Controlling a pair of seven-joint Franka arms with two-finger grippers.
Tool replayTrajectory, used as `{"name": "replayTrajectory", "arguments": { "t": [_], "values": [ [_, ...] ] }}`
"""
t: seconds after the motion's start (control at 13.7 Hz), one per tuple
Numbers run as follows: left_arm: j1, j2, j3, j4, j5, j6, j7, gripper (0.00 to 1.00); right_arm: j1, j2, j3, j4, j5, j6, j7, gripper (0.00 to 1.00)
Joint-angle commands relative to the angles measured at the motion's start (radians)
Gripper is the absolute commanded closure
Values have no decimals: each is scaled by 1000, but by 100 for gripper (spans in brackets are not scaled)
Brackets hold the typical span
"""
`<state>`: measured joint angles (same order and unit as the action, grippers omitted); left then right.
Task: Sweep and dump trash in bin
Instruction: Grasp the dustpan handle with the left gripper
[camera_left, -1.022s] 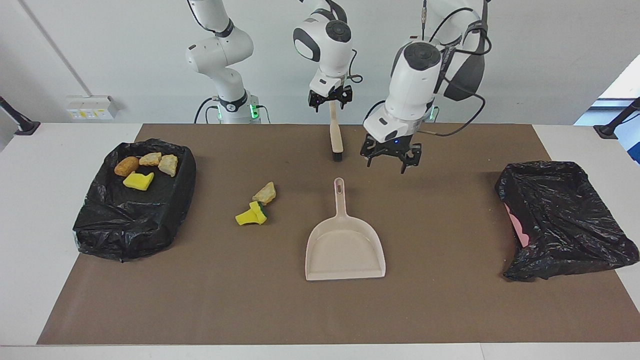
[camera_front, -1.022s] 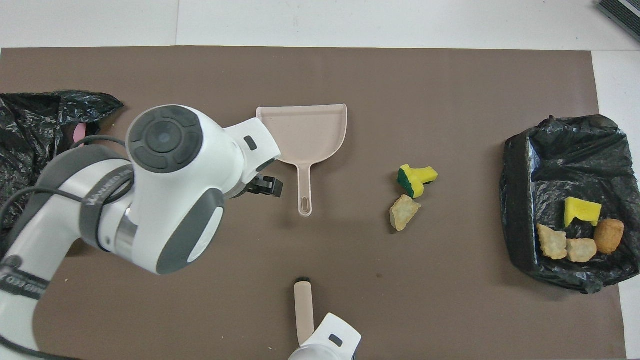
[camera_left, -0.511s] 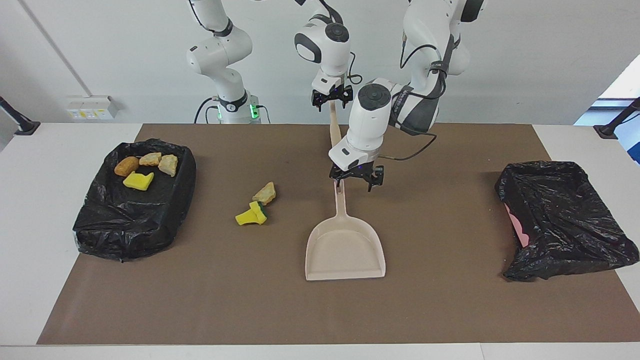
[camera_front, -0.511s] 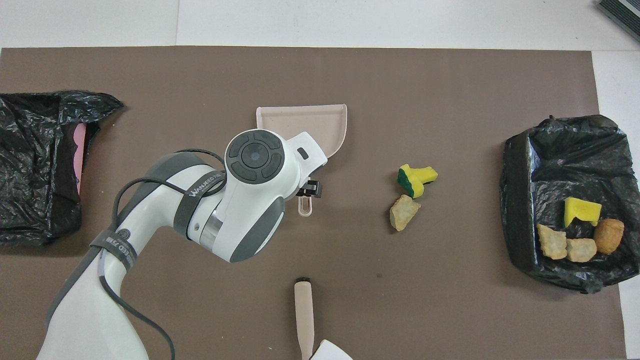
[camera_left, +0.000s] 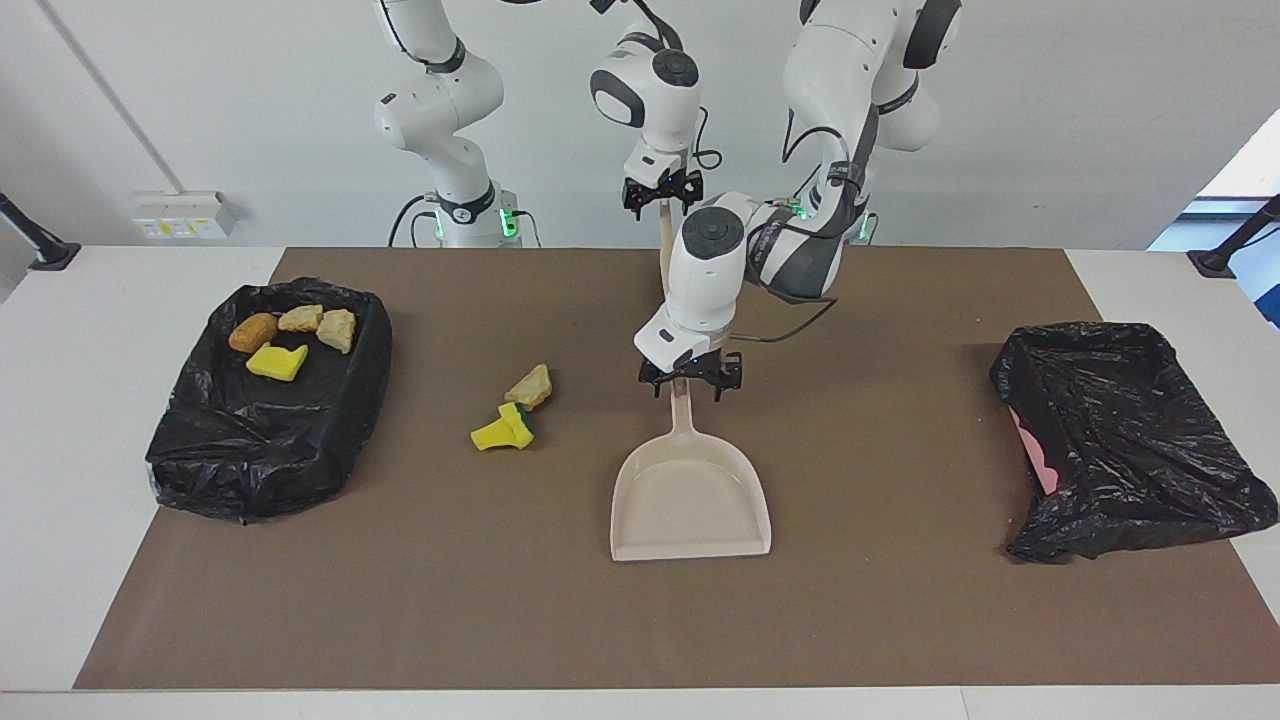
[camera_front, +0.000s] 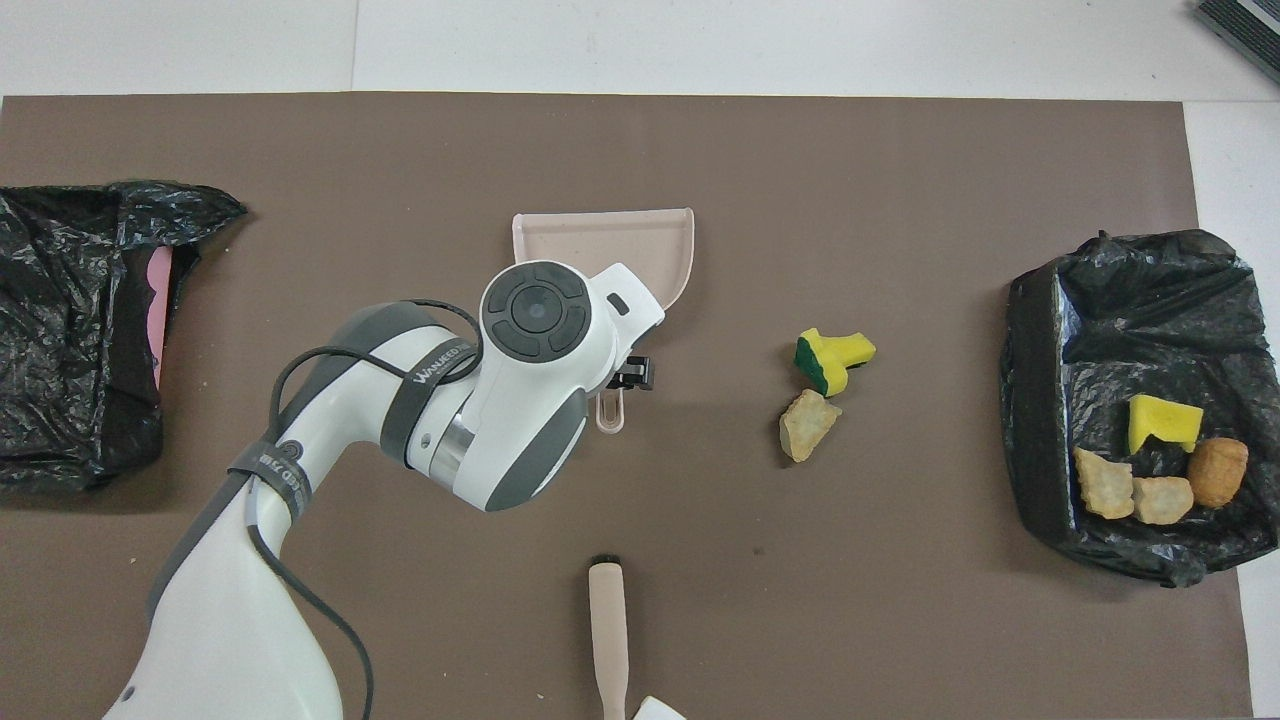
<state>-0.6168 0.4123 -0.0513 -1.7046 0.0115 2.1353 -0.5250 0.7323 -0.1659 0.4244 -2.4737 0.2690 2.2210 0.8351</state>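
The left gripper grabs the dustpan by its narrow handle (camera_front: 609, 412) next, since the broad scoop (camera_front: 614, 240) spreads far wider than the open fingers.
The beige dustpan (camera_left: 690, 495) lies flat mid-mat, handle toward the robots; it also shows in the overhead view (camera_front: 610, 250). My left gripper (camera_left: 690, 385) is low over the handle's end, open, with a finger on each side of it. My right gripper (camera_left: 660, 193) is open at the handle of the brush (camera_front: 607, 620), which lies on the mat near the robots. Two trash pieces lie on the mat beside the dustpan toward the right arm's end: a yellow green-backed sponge (camera_left: 503, 428) and a beige foam chunk (camera_left: 530, 386). Several trash pieces (camera_left: 290, 335) lie in the black-lined bin (camera_left: 250, 450).
A second black-bagged bin (camera_left: 1130, 440) with a pink patch showing stands at the left arm's end of the table. The brown mat (camera_left: 900, 600) covers most of the table.
My left arm has swung from beside the dustpan handle to over its end and come down around it. My right gripper has moved back a little.
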Motion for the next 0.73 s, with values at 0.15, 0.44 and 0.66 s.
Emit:
{"name": "replayTrajectory", "arguments": {
  "t": [0.15, 0.44, 0.66],
  "values": [
    [-15, 42, 19, 59, 22, 1, -40, 19, 25, 16, -3, -17, 24, 48, 15, 0],
    [-14, 48, 21, 60, 62, 70, -36, 37, 29, 14, -3, -17, 24, 48, 10, 66],
    [-15, 46, 21, 59, 62, 63, -35, 56, 21, 35, -4, -7, 22, 51, 16, 100]
  ]
}}
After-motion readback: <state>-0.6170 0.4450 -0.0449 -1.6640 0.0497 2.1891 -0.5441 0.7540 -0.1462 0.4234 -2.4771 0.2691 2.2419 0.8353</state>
